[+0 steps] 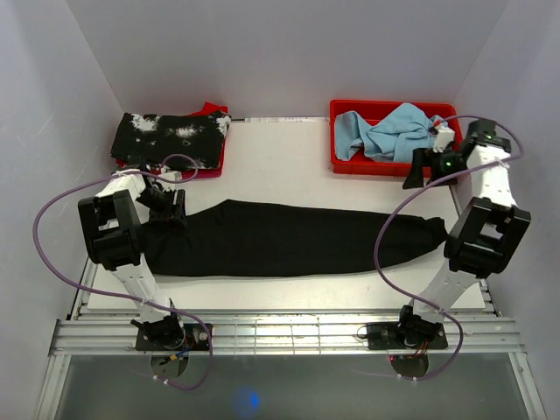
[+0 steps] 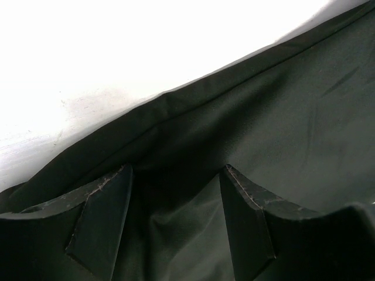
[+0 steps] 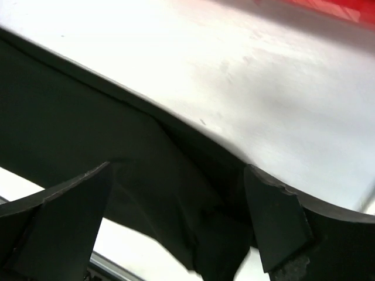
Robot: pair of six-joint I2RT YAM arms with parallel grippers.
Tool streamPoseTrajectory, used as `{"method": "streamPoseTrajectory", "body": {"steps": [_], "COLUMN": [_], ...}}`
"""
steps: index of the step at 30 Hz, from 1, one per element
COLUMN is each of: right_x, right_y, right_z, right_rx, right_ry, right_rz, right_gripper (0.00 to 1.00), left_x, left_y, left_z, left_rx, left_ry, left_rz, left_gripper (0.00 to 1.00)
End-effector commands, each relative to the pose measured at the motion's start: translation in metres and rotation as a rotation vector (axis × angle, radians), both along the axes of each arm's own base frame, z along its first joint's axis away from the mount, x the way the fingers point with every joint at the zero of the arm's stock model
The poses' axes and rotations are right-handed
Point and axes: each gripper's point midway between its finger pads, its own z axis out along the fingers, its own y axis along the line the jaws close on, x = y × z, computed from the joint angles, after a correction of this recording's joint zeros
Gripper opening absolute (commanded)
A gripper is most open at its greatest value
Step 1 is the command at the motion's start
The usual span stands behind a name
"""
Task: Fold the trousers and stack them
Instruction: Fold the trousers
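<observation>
My right gripper should fold the loose end near the red bin toward the trousers' middle, so it needs to grab the black trousers [image 1: 289,241] by that end next.
The plain black trousers [image 1: 289,241] lie stretched left to right across the white table, folded into one long band. My left gripper [image 1: 166,210] is low over their left end. In the left wrist view its fingers stand apart, the left gripper [image 2: 176,175] open, with the trousers' fabric [image 2: 281,117] lying loose between and under them. My right gripper [image 1: 413,175] hangs above the right end, near the red bin. In the right wrist view the right gripper [image 3: 179,170] is wide open, and the trousers' end [image 3: 88,129] lies below it, not held.
A folded black garment with white splotches [image 1: 171,138] rests on a red tray [image 1: 210,110] at the back left. A red bin [image 1: 367,166] at the back right holds light blue cloths [image 1: 394,131]. White walls close in three sides; a metal rail [image 1: 280,332] runs along the front.
</observation>
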Motion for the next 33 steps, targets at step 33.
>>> {"method": "streamPoseTrajectory", "body": {"steps": [33], "right_x": [-0.084], "right_y": [-0.096], "right_z": [-0.138], "right_rx": [0.007], "right_ry": [0.198], "right_rz": [-0.099], "right_gripper": [0.96], "left_x": [0.029], "left_y": [0.005], "left_z": [0.022], "left_rx": [0.005], "left_ry": [-0.035], "left_rz": [-0.044], "left_gripper": [0.74]}}
